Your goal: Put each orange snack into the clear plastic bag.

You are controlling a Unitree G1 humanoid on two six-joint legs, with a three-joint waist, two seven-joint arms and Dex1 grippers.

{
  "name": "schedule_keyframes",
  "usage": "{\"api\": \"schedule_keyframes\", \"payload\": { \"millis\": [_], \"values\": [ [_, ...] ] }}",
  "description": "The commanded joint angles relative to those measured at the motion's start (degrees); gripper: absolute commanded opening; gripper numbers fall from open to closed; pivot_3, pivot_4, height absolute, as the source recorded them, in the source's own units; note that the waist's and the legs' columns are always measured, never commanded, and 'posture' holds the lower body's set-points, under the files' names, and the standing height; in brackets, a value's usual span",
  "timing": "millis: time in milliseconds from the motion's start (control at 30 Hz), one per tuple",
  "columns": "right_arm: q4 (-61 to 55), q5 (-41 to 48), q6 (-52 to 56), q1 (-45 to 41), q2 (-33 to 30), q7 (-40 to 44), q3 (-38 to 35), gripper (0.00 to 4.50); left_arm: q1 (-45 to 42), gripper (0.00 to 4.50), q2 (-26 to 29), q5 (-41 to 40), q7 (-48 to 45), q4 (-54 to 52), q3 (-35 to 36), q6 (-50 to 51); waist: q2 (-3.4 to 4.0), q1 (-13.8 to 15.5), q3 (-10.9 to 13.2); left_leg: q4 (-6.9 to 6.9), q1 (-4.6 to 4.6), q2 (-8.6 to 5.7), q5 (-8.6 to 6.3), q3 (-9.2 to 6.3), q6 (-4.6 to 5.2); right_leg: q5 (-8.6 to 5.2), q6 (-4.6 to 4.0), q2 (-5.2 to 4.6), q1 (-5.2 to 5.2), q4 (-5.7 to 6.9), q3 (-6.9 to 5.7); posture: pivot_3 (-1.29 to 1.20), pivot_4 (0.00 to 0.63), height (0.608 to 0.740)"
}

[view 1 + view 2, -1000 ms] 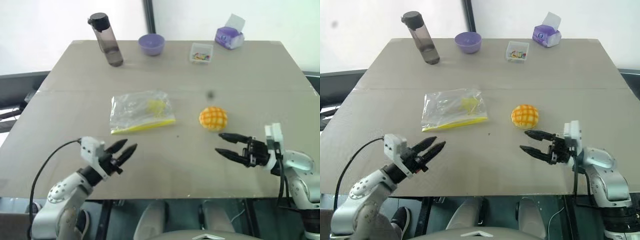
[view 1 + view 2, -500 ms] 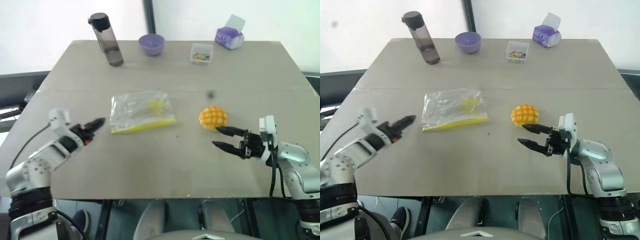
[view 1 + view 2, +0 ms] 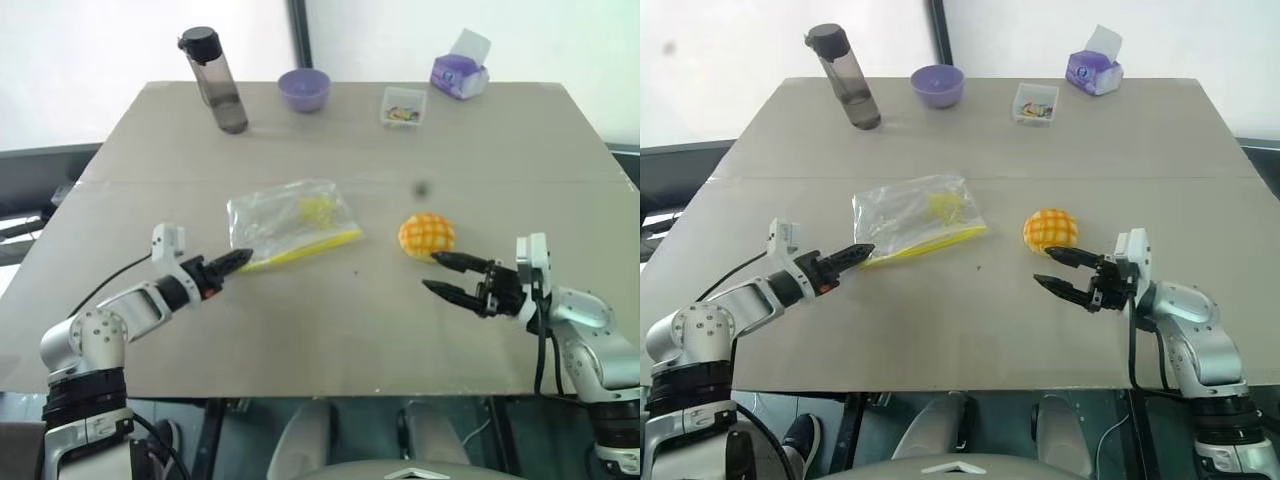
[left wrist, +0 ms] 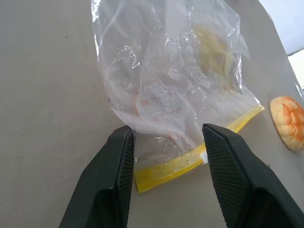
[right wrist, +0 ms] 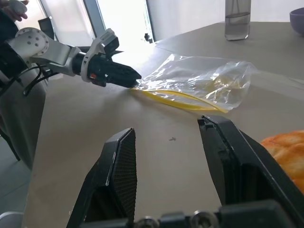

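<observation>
The bag's clear film point(image 3: 280, 215) lies slack and the bag's opening gapes a little, so my right gripper needs to reach the bag and grab its raised yellow strip point(image 3: 322, 245).
The clear plastic bag point(image 3: 295, 222) lies flat at mid-table, its yellow strip along the near edge, slanting. My left gripper point(image 3: 240, 258) reaches level to the bag's near-left corner. In the left wrist view its fingers point(image 4: 114, 175) stand apart, open, with that corner of the bag point(image 4: 166, 90) lying between them. One orange snack point(image 3: 426, 235), round with a grid pattern, sits right of the bag. My right gripper point(image 3: 430, 271) is open just in front of the snack, its upper finger close to it, nothing held. The snack point(image 5: 285, 147) sits beside the right fingers.
Along the far edge stand a dark bottle point(image 3: 214, 80), a purple bowl point(image 3: 303, 87), a small clear box of coloured bits point(image 3: 402, 105) and a purple tissue box point(image 3: 459, 72). A small dark spot point(image 3: 421, 187) behind the snack in the left eye view is only a smudge on the lens.
My left arm swung out from the front edge and forward to the bag's corner, wrist rolling. The bag has turned, its right end swinging away from me. The right gripper has edged forward, closer to the snack.
</observation>
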Motion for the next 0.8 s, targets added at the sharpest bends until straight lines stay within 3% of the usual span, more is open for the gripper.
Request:
{"api": "schedule_keyframes", "payload": {
  "millis": [33,100,133,367,567,667,733,800],
  "values": [
    [-1.3,0.1,-1.1,-0.4,0.2,0.1,0.1,2.37,-1.8,1.22,-5.1,-3.9,3.8,1.5,2.4,1.9,-0.1,0.1,0.0,0.04,-0.02,-0.01,0.0,-0.02,0.0,0.0,0.0,0.01,0.0,-0.01,-0.02,0.0,0.15,0.74],
    [-1.4,0.1,-1.1,-0.5,0.3,0.0,0.2,2.37,-1.2,0.24,-6.7,-4.4,4.3,0.2,2.3,3.1,-0.15,-0.1,0.0,0.08,-0.08,0.01,0.0,-0.04,-0.01,0.0,0.01,0.02,0.0,0.0,-0.04,0.0,0.15,0.74],
    [-1.4,0.2,-1.1,-0.6,0.3,-0.1,0.3,2.37,-0.8,0.07,-7.2,-4.5,4.7,-0.3,2.2,3.4,-0.09,-0.2,-0.1,0.07,-0.07,0.01,0.04,-0.02,-0.07,0.0,0.01,0.02,0.0,0.0,-0.02,0.0,0.15,0.74],
    [-1.1,0.1,-1.2,0.1,0.7,-0.4,0.8,2.37,0.9,0.07,-7.6,-3.9,2.4,-3.0,0.6,2.3,-0.08,-0.4,-0.1,0.03,-0.02,0.01,0.07,0.05,-0.12,0.0,0.01,0.03,0.0,0.02,0.05,0.0,0.15,0.74],
    [-1.3,-3.3,-2.3,-2.2,2.3,-2.8,3.2,2.37,0.5,0.07,-10.6,-25.5,4.6,-9.0,7.2,11.4,-0.25,-0.4,0.0,0.06,-0.11,0.04,0.08,-0.01,-0.14,0.0,0.01,0.02,-0.04,0.0,0.0,0.0,0.15,0.74],
    [1.5,-13.8,-5.1,-5.8,3.8,-8.7,7.7,2.37,4.4,0.07,-9.3,-41.0,6.3,-13.4,6.6,13.4,-0.28,-1.3,0.0,0.05,-0.09,0.1,0.14,0.03,-0.26,0.0,0.01,0.06,-0.08,0.05,0.06,0.0,0.15,0.74],
    [3.0,-18.5,-6.1,-7.3,4.2,-11.0,9.9,2.37,6.5,0.07,-7.9,-47.0,7.7,-14.8,5.1,12.9,-0.29,-1.7,0.0,0.03,-0.08,0.15,0.16,0.12,-0.29,0.0,0.0,0.07,-0.13,0.12,0.16,0.0,0.15,0.74],
    [5.7,-29.6,-7.6,-10.2,3.2,-15.8,14.4,2.37,9.4,0.07,-5.8,-52.2,9.7,-16.3,2.9,11.7,-0.27,-1.8,0.1,0.03,-0.07,0.15,0.17,0.14,-0.3,0.0,0.0,0.08,-0.18,0.16,0.18,0.0,0.15,0.74]
  ]
}}
